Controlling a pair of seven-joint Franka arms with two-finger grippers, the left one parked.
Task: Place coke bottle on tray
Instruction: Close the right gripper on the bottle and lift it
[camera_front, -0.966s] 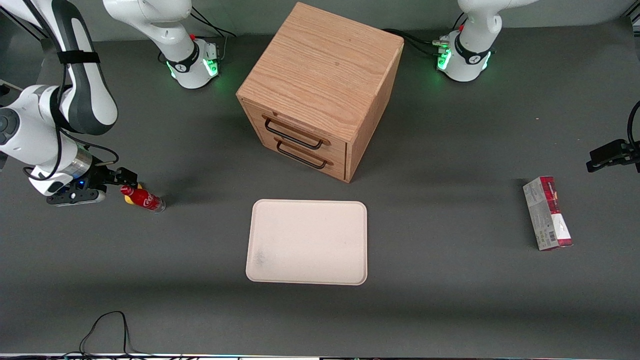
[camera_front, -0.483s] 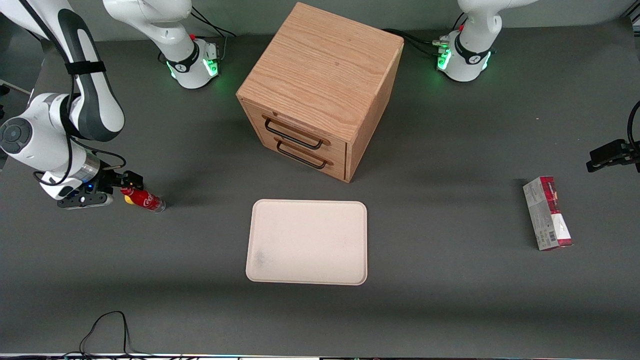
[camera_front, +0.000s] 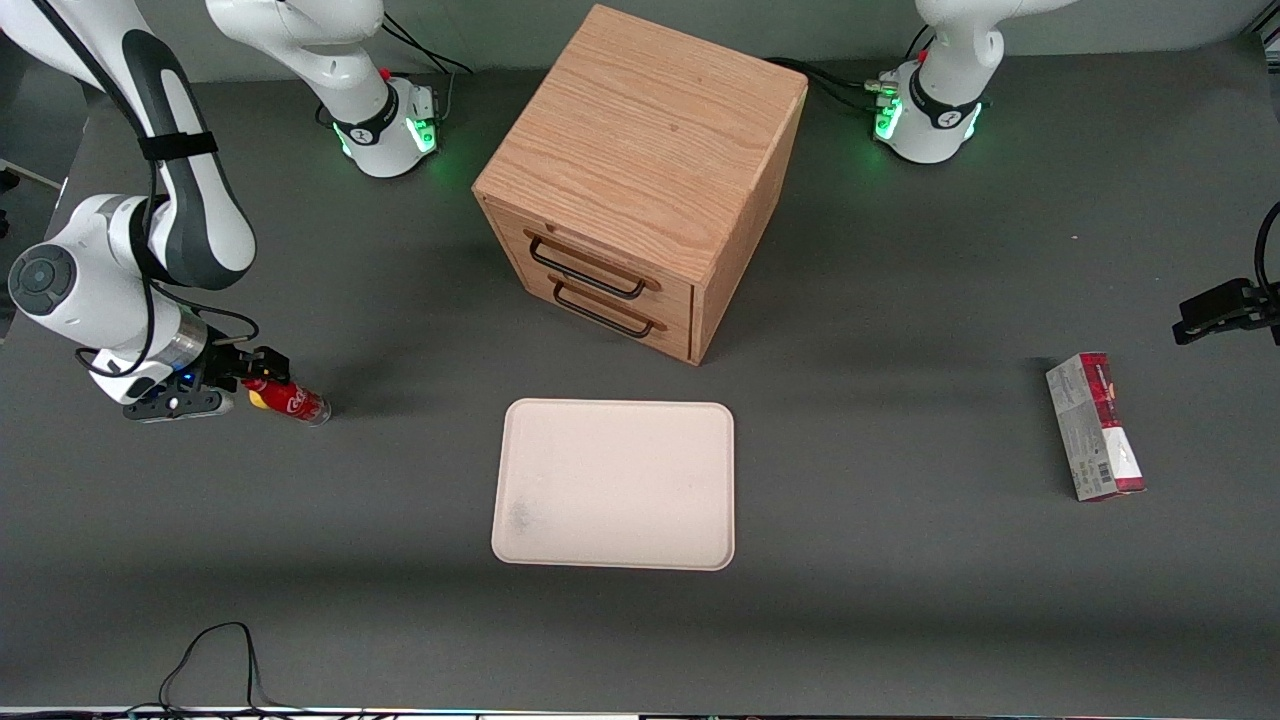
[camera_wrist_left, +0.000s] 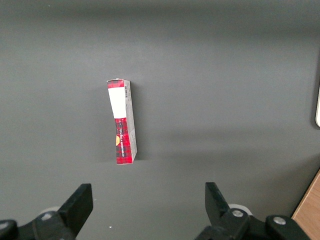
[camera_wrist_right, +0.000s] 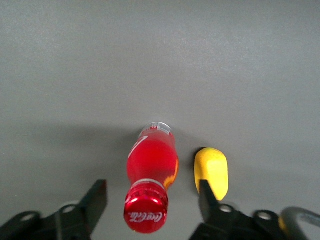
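Observation:
My gripper is to pick up the coke bottle by its end with the cap (camera_front: 256, 386) next, to put it on the tray (camera_front: 614, 484).
The coke bottle (camera_front: 291, 399) stands upright on the table at the working arm's end, its red cap toward my gripper and its clear base down. In the right wrist view the bottle (camera_wrist_right: 151, 170) shows cap first, between my two fingers. My gripper (camera_front: 258, 375) is open, low at the bottle's cap end, with its jaws spread wide on either side of the cap and not touching it (camera_wrist_right: 152, 197). The cream-white tray (camera_front: 614, 484) lies flat in front of the wooden drawer box, nearer the front camera, well apart from the bottle.
A small yellow lump (camera_wrist_right: 212, 171) lies right beside the bottle, close to one finger (camera_wrist_right: 207, 197). The wooden two-drawer box (camera_front: 640, 180) stands mid-table. A red-and-grey carton (camera_front: 1094, 425) lies toward the parked arm's end; it also shows in the left wrist view (camera_wrist_left: 122, 121).
My gripper has moved down a little toward the bottle, and its open fingers have begun to close. The bottle and the yellow lump have not moved.

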